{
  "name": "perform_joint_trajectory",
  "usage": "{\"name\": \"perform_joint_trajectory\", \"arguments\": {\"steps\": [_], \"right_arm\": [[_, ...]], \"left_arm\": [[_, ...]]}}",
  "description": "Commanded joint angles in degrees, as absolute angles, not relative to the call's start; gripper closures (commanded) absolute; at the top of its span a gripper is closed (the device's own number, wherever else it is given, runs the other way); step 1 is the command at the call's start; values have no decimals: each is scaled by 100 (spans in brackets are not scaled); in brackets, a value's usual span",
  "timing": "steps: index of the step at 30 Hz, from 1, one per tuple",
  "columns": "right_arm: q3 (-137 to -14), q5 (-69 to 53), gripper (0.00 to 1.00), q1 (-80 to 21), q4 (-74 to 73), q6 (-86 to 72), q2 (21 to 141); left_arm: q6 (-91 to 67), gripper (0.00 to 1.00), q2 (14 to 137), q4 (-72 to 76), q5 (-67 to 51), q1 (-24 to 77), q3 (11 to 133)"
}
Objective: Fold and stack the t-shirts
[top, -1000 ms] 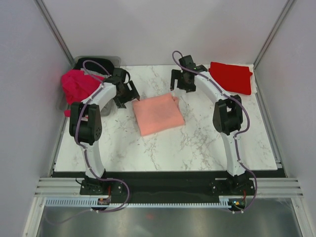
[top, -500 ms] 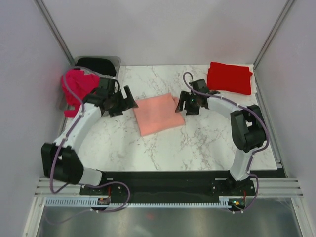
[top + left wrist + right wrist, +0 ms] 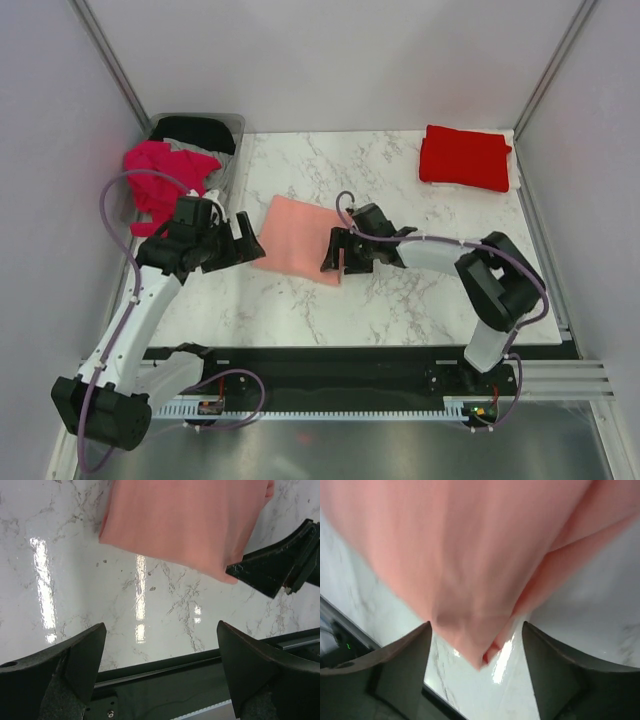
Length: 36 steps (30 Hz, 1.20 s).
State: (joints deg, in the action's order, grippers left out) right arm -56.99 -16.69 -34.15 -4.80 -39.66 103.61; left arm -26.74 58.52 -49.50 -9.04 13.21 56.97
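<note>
The right gripper grabs the folded pink t-shirt [image 3: 300, 240] by its far corner facing the red t-shirt next, to stack it there, still folded.
A folded salmon pink t-shirt [image 3: 300, 240] lies on the marble table [image 3: 400, 300] at centre left. My left gripper [image 3: 246, 238] is open and empty at its left edge. In the left wrist view [image 3: 161, 630] the pink shirt [image 3: 190, 520] lies ahead of the spread fingers. My right gripper [image 3: 335, 256] is open at the shirt's near right corner. In the right wrist view [image 3: 476, 630] that corner [image 3: 470, 580] hangs between the spread fingers, which stand apart from it. A folded red t-shirt [image 3: 465, 158] lies at the back right. A magenta t-shirt [image 3: 160, 178] and a black t-shirt [image 3: 195, 130] are heaped at the back left.
A clear grey plastic bin [image 3: 232, 122] stands at the back left corner under the magenta and black shirts. The table's dark front edge [image 3: 165, 672] runs close below my left fingers. Grey walls close in the left, right and back sides.
Both arms swung from the back toward the front, the left rising and the right coming down beside the pink shirt. The pink shirt has shifted left and turned.
</note>
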Motion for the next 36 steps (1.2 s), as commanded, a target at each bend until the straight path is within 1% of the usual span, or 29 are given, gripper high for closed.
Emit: {"name": "perform_joint_trajectory", "arguments": {"steps": [1, 2, 5, 8, 11, 15, 19, 24, 27, 29, 30, 32, 33, 34, 36], "right_arm": [[-5379, -1135, 14, -3797, -903, -4271, 9564], [-5405, -968, 2, -3797, -1044, -4263, 9415], [-5589, -423, 2, -3718, -1564, -4035, 9027], [-5546, -483, 2, -3499, -1600, -4025, 8886], [-5511, -563, 2, -3279, -1389, -3982, 9061], [-5730, -650, 2, -2998, -1073, -3815, 9718], [-6300, -808, 3, -2848, -967, -3683, 10361], [-6846, -993, 4, -2698, -853, -3674, 11187], [-7136, -1194, 7, -2663, -792, -3770, 11601], [-7102, -1396, 12, -2663, -581, -3928, 11750], [-7049, -1511, 15, -2663, -241, -4138, 11794], [-6865, -1836, 31, -2681, -44, -4288, 11882], [-6803, -1941, 41, -2681, 400, -4359, 11900], [-6690, -2047, 57, -2689, 517, -4429, 11918], [-6688, -2039, 74, -2672, 519, -4369, 11971]], "left_arm": [[-2136, 1, 5660, -5142, -765, 1301, 5704], [-2110, 1, 5625, -5142, -765, 1292, 5669], [-2092, 1, 5581, -5124, -782, 1292, 5563], [-2048, 1, 5415, -4949, -905, 1292, 5520], [-2092, 1, 5204, -4852, -774, 1292, 5467], [-2346, 0, 4817, -4650, -554, 1301, 5222], [-2584, 0, 4195, -4404, -194, 1301, 4940], [-2619, 0, 3701, -4184, -159, 1301, 4703], [-2645, 0, 3533, -4140, -88, 1309, 4641], [-2637, 0, 3498, -4131, -70, 1301, 4623], [-2628, 0, 3498, -4122, -79, 1301, 4623], [-2619, 0, 3516, -4113, -53, 1292, 4606], [-2628, 0, 3550, -4113, -44, 1301, 4623], [-2619, 0, 3559, -4113, -44, 1301, 4614], [-2610, 0, 3586, -4113, -53, 1301, 4623]]}}
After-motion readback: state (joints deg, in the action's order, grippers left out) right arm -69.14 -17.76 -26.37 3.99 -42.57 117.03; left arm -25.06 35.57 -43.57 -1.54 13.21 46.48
